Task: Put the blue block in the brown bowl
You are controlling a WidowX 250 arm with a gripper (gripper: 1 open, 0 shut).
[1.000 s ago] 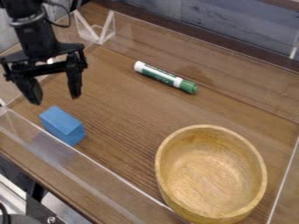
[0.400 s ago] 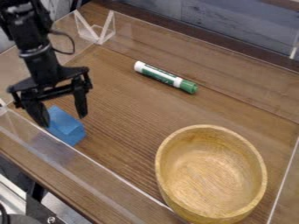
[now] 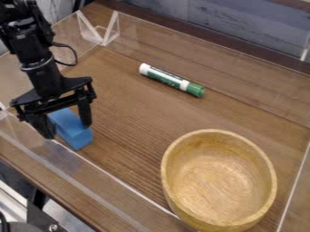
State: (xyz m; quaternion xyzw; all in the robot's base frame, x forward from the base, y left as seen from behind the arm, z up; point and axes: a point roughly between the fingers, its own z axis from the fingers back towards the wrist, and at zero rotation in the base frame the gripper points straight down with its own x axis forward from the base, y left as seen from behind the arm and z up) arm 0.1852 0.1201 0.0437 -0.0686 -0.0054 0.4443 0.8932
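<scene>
The blue block has to go in the brown bowl (image 3: 219, 180), so my gripper will grab the block by its body (image 3: 74, 132) next.
The blue block (image 3: 75, 136) lies on the wooden table near the front left, partly covered by my gripper. My gripper (image 3: 63, 122) hangs open right over it, its dark fingers (image 3: 86, 112) straddling the block on either side, and I cannot tell if they touch it. The brown bowl (image 3: 219, 180) sits at the front right, empty, well apart from the block and the gripper.
A green-and-white marker pen (image 3: 169, 80) lies at the back middle of the table. Clear acrylic walls (image 3: 72, 163) run along the front and left edges. A clear stand (image 3: 100, 30) is at the back left.
My gripper has moved down and slightly forward-right, from above and behind the block to straddling it. It has stayed open. The block has shifted slightly right, and the bowl has not moved.
</scene>
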